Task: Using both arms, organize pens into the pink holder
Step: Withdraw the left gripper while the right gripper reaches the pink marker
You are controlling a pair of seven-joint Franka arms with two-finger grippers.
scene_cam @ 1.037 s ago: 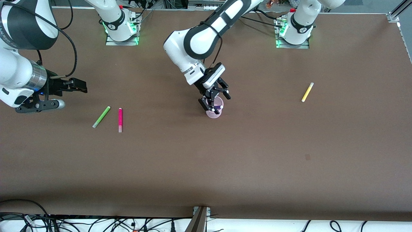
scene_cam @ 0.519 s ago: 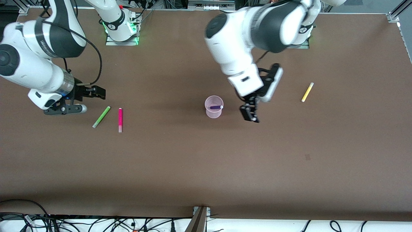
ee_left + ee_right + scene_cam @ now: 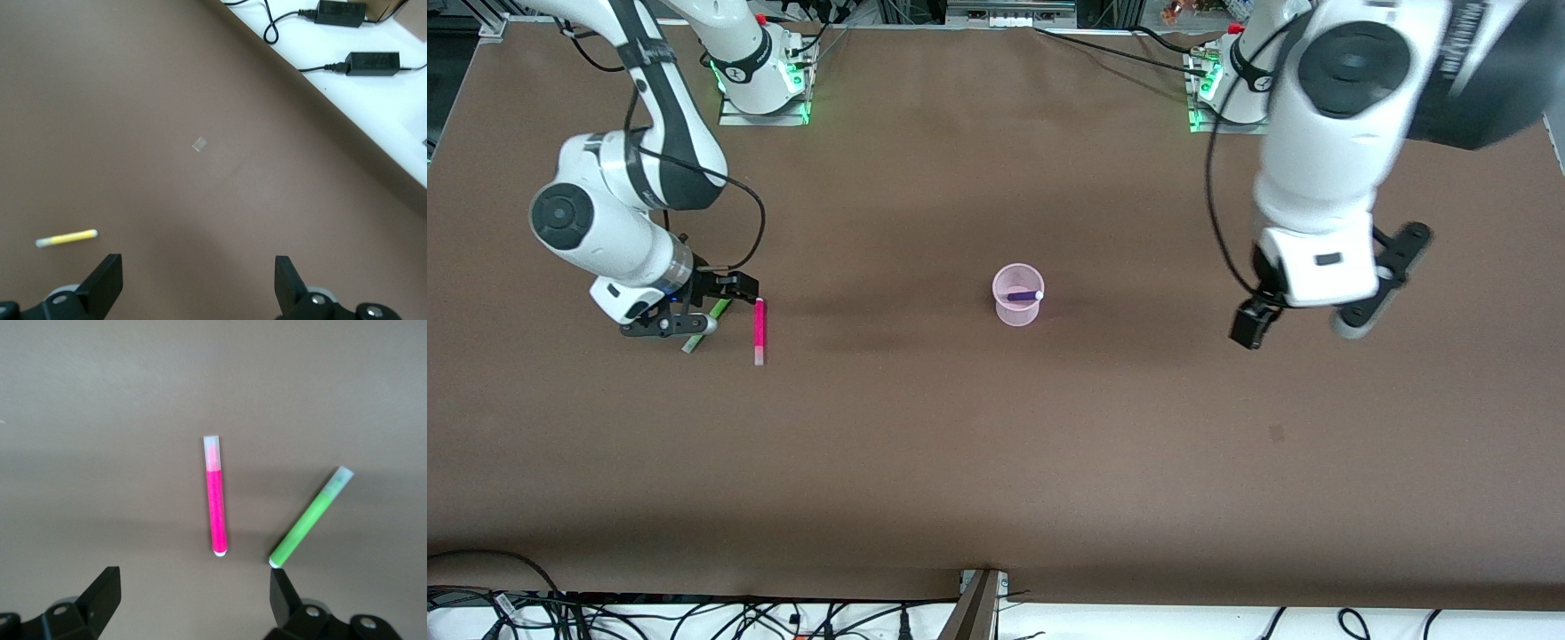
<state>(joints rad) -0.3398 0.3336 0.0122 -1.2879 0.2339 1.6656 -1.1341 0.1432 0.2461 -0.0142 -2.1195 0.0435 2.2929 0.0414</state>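
My right gripper needs to grab the magenta pen by its solid magenta end next, so that the magenta pen's pale end stays free to go into the pink holder.
The pink holder stands mid-table with the purple pen lying inside it. Toward the right arm's end of the table, the magenta pen and the green pen lie side by side. My right gripper hangs open and empty just above them, one fingertip close to the green pen's end. My left gripper is open and empty, up over bare table toward the left arm's end. The yellow pen lies beside it; the left arm hides that pen in the front view.
A small pale mark sits on the brown table nearer the front camera than the left gripper. The table's front edge borders a white ledge with cables and power adapters.
The left gripper left the holder, with the purple pen staying inside, and swung toward the left arm's end. The right gripper travelled in over the green and magenta pens.
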